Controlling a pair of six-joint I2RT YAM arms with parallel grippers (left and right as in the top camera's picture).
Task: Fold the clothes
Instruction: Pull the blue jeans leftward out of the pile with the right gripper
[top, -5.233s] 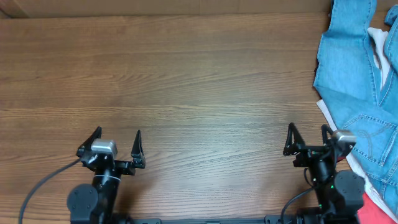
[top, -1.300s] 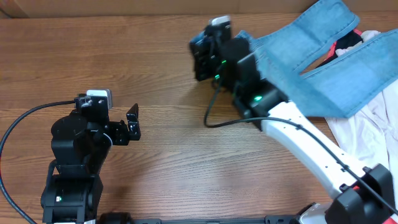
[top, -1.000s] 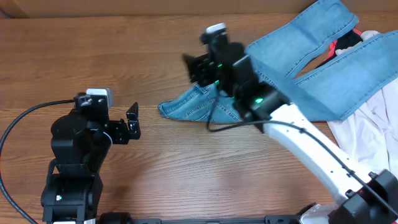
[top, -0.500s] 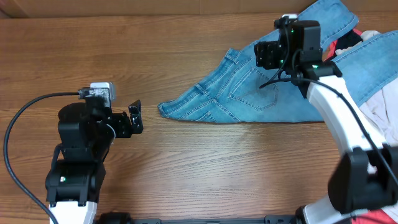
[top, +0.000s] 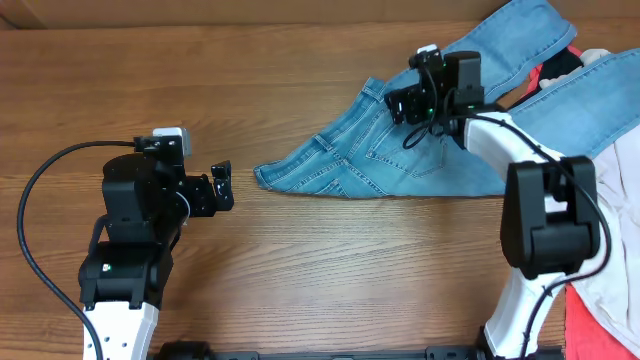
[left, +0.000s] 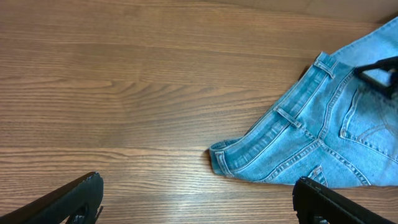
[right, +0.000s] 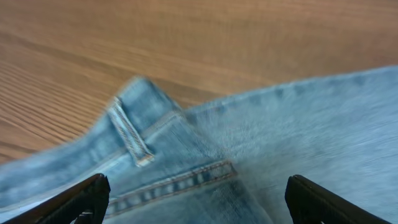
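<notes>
My right gripper needs to grab the jeans next at their far edge, by the seam near the belt loop. Then it can turn that layer of the jeans for folding.
The light blue jeans lie on the wooden table, waistband toward the left, legs running up to the back right. Their back pockets and belt loops face up. My right gripper is open and hovers over the upper seat of the jeans; its wrist view shows the waistband, a belt loop and pocket stitching between the wide-spread fingers. My left gripper is open and empty, just left of the waistband corner, a short gap away.
A white garment lies at the right edge, with red cloth at the front right corner and red and black cloth between the jeans' legs. Bare wood lies left and in front.
The right arm dragged the jeans from the right edge to the table's middle, let go and drew back to the right over the seat. The left arm moved toward the back.
</notes>
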